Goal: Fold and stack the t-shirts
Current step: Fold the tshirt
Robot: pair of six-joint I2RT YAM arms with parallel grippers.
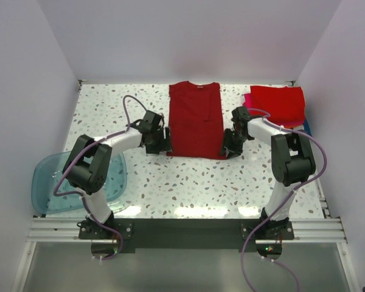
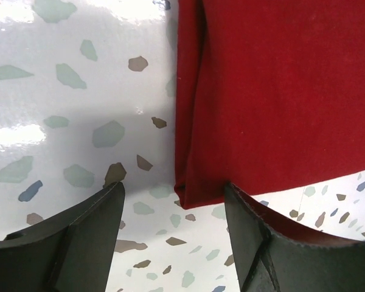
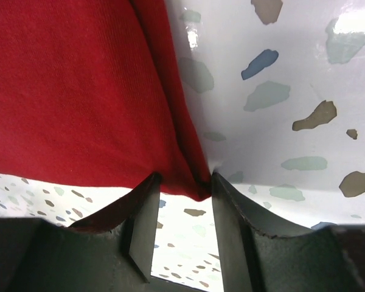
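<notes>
I'll next grab the t-shirt's near corner with my left gripper to fold the hem toward the collar.
A dark red t-shirt (image 1: 196, 118) lies flat in the middle of the table, folded into a long strip with its collar at the far end. My left gripper (image 1: 164, 143) is at its near left corner. In the left wrist view that gripper (image 2: 173, 191) stands open, the corner of the shirt (image 2: 280, 91) lying between its fingers. My right gripper (image 1: 228, 148) is at the near right corner. Its fingers (image 3: 184, 177) stand closer together, with the corner of the shirt (image 3: 67, 91) bunched between the tips and a gap still showing.
A stack of folded t-shirts (image 1: 278, 103), bright red on top with magenta and blue edges under it, sits at the back right. A translucent blue tub (image 1: 45, 182) rests at the near left edge, partly under my left arm. White walls enclose the speckled table (image 1: 188, 182).
</notes>
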